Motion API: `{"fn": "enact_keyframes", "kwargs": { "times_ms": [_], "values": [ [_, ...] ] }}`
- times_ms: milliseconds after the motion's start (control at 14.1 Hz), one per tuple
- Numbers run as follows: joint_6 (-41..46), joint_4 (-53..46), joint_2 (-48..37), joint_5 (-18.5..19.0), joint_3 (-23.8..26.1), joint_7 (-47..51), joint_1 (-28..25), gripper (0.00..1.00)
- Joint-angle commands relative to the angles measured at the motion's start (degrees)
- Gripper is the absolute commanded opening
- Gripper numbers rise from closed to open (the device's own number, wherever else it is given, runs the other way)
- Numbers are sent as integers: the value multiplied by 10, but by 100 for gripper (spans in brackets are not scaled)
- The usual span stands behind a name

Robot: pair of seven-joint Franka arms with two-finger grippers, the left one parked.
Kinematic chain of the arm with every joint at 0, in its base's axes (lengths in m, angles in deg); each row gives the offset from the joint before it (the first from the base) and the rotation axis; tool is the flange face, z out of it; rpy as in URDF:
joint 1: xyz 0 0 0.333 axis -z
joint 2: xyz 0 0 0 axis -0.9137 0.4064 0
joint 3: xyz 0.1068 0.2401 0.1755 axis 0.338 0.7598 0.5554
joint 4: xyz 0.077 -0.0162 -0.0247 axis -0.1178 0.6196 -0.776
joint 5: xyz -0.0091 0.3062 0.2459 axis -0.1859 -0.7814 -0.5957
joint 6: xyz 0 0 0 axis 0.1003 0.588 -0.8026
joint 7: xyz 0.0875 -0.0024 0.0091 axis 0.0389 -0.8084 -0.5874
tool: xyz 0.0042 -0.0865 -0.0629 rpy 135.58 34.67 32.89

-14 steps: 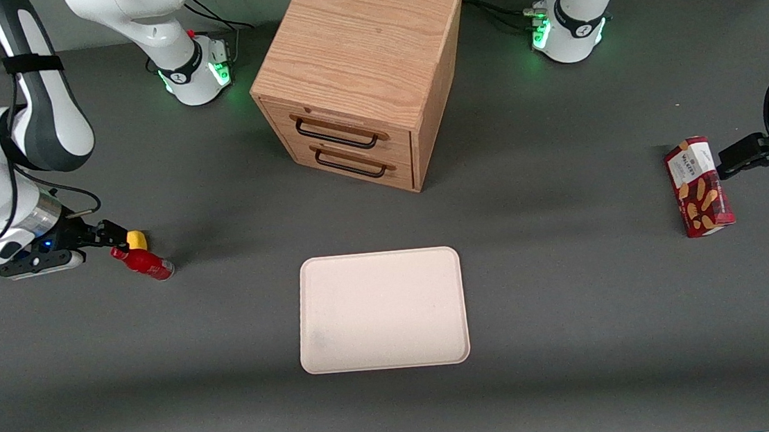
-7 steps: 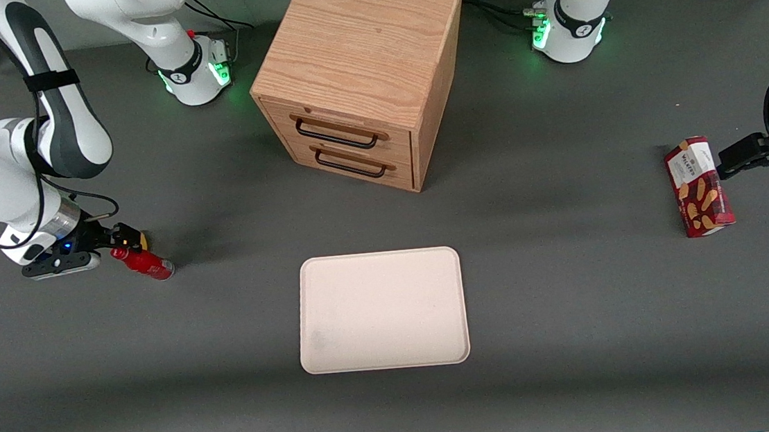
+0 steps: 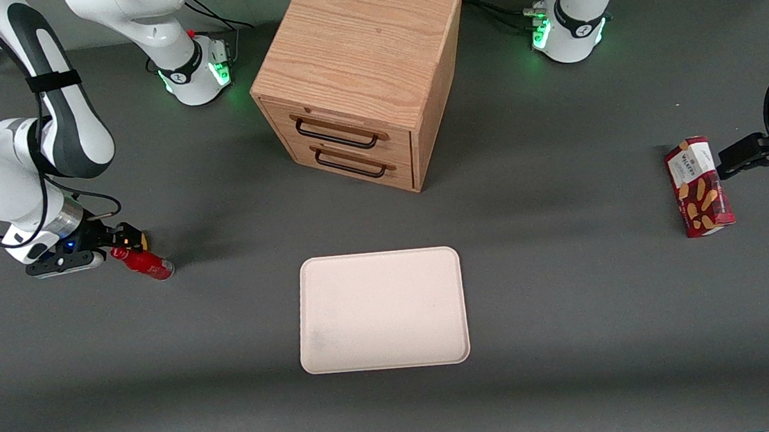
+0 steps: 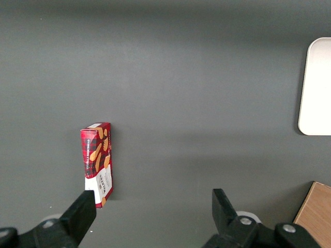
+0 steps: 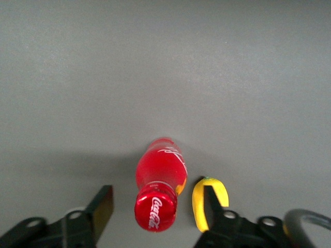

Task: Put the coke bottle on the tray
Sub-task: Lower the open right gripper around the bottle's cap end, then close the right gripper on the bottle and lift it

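Note:
I need to place the coke bottle on the tray next, so my gripper should grab the bottle by its capped neck.
The coke bottle is small and all red, and lies on the grey table toward the working arm's end with its cap pointing at my gripper. The gripper is open and low over the table. In the right wrist view its two fingers stand on either side of the cap, apart from the coke bottle, with the gripper centred on the cap. The cream tray lies flat near the table's middle, nearer the front camera than the cabinet, with nothing on it.
A small yellow lump lies right beside the bottle's neck, partly under one finger. A wooden two-drawer cabinet stands at mid-table. A red snack box lies toward the parked arm's end.
My gripper has moved in toward the bottle, so its open fingers now flank the cap. It now covers most of the yellow lump in the front view. The bottle has not moved.

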Motion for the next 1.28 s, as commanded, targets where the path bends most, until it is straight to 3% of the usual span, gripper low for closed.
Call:
{"fn": "enact_keyframes", "kwargs": {
  "times_ms": [0, 142, 569, 1208],
  "values": [
    [-4, 0, -5, -15, -2, -17, -3, 26],
    [4, -2, -7, -15, -2, -17, -3, 1],
    [36, -35, -12, -15, 0, -16, -4, 0],
    [382, -305, -12, -14, -1, -7, -4, 0]
  ]
}}
